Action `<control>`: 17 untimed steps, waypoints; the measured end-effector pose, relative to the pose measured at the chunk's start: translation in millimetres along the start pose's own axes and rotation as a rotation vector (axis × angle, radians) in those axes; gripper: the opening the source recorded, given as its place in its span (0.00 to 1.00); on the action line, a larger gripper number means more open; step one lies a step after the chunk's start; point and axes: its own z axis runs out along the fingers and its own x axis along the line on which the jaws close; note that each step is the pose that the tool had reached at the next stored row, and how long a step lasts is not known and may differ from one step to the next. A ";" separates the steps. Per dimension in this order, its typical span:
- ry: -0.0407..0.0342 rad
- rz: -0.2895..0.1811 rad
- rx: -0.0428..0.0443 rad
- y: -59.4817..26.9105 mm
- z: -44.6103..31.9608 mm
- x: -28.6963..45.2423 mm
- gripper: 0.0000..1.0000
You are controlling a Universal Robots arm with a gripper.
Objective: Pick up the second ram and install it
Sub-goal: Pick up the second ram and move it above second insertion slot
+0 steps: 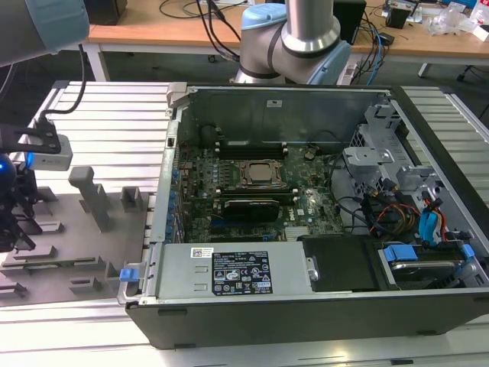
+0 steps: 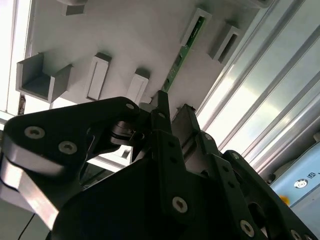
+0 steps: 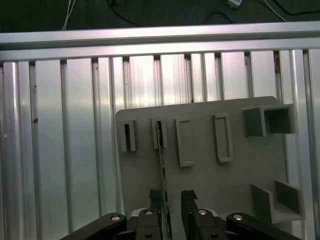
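Note:
A grey holder block closes around each end of the ram, so my gripper needs to pick up the ram by its exposed middle part (image 3: 166, 202) next.
The second ram (image 3: 161, 150) is a thin green board standing on edge in a slot of the grey holder plate (image 3: 210, 185). In the second wrist view the ram (image 2: 182, 50) runs from its holder block down to my fingertips. My gripper (image 3: 174, 197) hangs just over its near end, open, with a pale gap between the two black fingers. The stick lies along the inner edge of one finger (image 3: 157, 200). In the exterior view my gripper (image 1: 11, 222) is at the far left, low over the holder plate (image 1: 84, 245).
The open computer case (image 1: 306, 306) takes up the middle and the exterior view's right, with the motherboard (image 1: 260, 191) and processor inside. Grey holder blocks (image 1: 95, 195) rise from the plate. Ribbed aluminium table slats (image 3: 60, 150) surround the plate.

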 end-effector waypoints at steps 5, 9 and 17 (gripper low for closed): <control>0.0000 0.000 0.0000 -0.2 5.8 0.7 0.30; 0.0000 0.000 0.0000 -0.4 10.7 1.0 0.30; 0.0000 0.000 0.0000 -0.7 16.6 1.2 0.30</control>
